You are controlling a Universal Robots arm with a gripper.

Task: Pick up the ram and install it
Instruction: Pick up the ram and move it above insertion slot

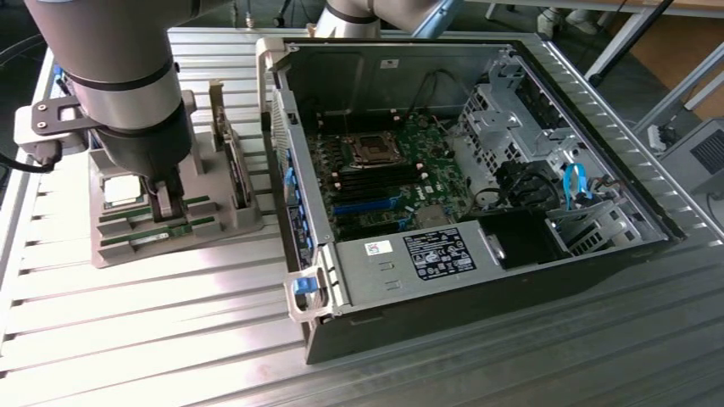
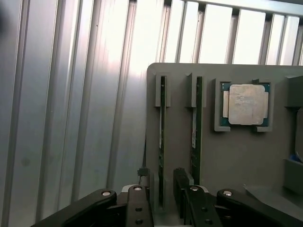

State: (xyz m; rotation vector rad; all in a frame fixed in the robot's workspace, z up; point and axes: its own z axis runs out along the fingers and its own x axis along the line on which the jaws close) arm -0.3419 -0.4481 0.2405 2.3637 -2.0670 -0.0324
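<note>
The holder's slot posts wrap both ends of the outer ram stick [image 2: 162,123]. My gripper should next grab it by the bare middle of its upper edge [image 2: 162,150].
Two green ram sticks stand on edge in slots of a grey holder [image 2: 222,156]. In the wrist view my gripper [image 2: 162,189] is open, one finger [image 2: 143,194] on each side of the outer ram stick [image 2: 162,123], with small gaps to it. The second ram stick [image 2: 196,123] stands parallel beside it, outside the fingers. In the exterior view the gripper [image 1: 169,214] reaches down onto the holder [image 1: 243,222] at that view's left, among the green sticks [image 1: 195,224]. The open computer case [image 1: 476,153] holds the motherboard with black and blue slots [image 1: 364,193].
A square silver processor chip [image 2: 246,104] sits in a recess of the holder next to the sticks. Upright cards [image 1: 232,153] stand at the holder's far side. The case wall [image 1: 283,144] rises close beside the holder. Everything rests on a ribbed metal table [image 1: 147,331].
</note>
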